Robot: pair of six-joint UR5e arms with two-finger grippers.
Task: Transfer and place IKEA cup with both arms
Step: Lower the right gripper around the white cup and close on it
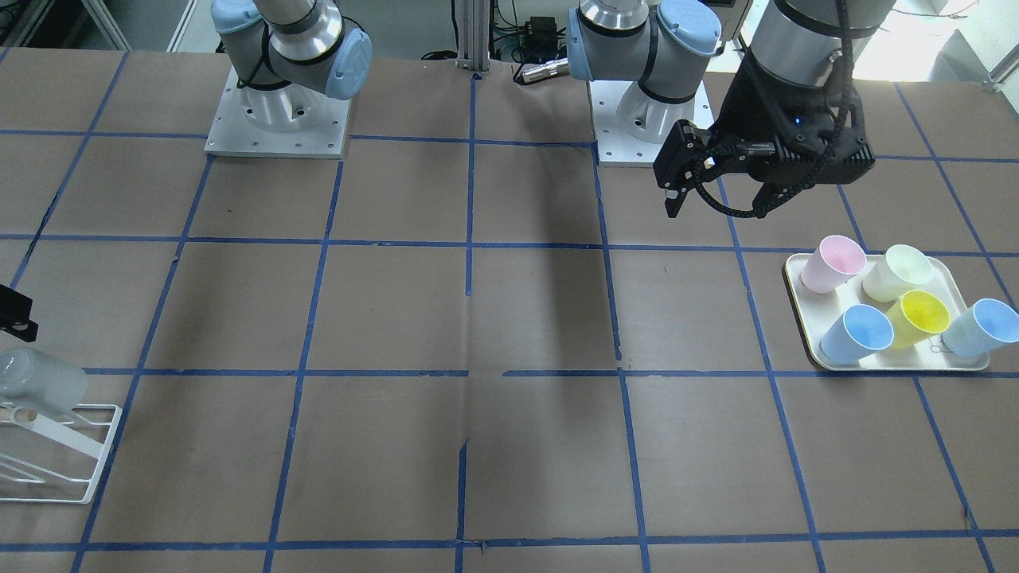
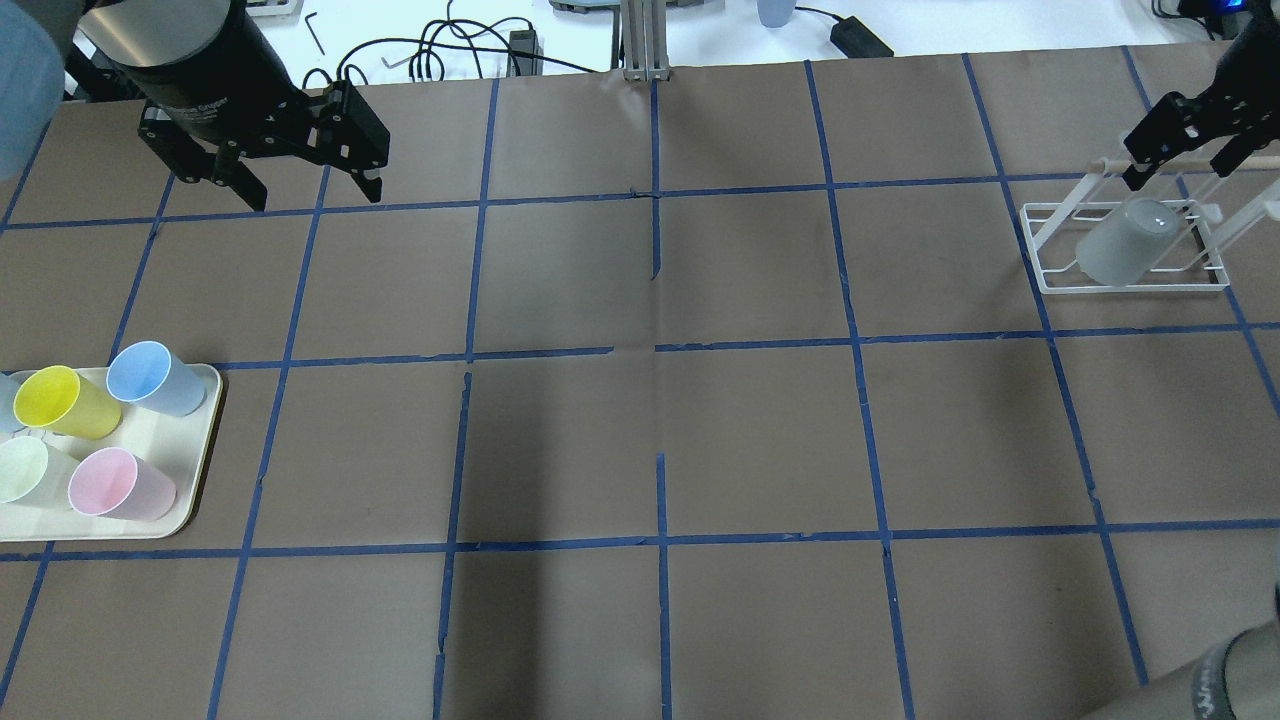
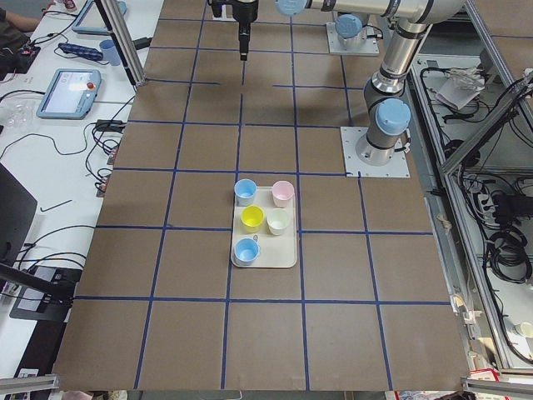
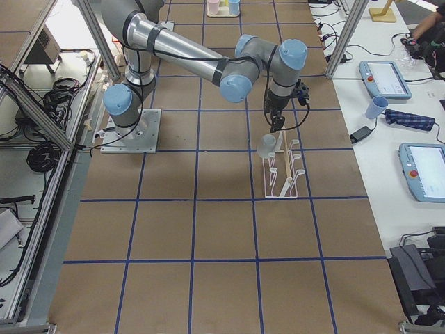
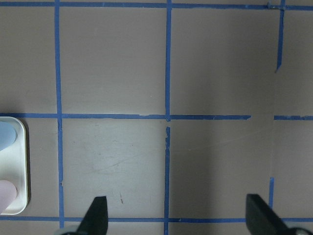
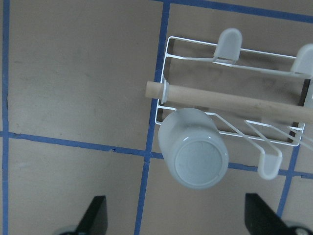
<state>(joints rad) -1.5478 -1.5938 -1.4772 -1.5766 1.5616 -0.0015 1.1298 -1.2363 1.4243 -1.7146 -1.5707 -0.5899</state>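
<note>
Next, my right gripper reaches the cup and grabs its closed base end (image 6: pixel 201 159), which leaves the pale grey cup's open rim (image 6: pixel 182 114) free for the transfer.
The pale grey IKEA cup (image 2: pixel 1125 243) sits upside down on a peg of a white wire rack (image 2: pixel 1130 282) at the far right of the table. It also shows in the right wrist view (image 6: pixel 195 154) and at the left edge of the front view (image 1: pixel 40 383). My right gripper (image 2: pixel 1180 168) hovers just above the rack and cup, open and empty, its fingertips (image 6: pixel 97 218) apart from the cup. My left gripper (image 2: pixel 310 192) is open and empty, high above the far left of the table; it also shows in the front view (image 1: pixel 720 203).
A cream tray (image 2: pixel 203 450) at the left front holds a yellow cup (image 2: pixel 65 400), two light blue cups (image 2: pixel 152 377), a pink cup (image 2: pixel 118 484) and a cream-green cup (image 2: pixel 25 470). A wooden dowel (image 6: pixel 234 100) tops the rack. Blue tape lines grid the brown table.
</note>
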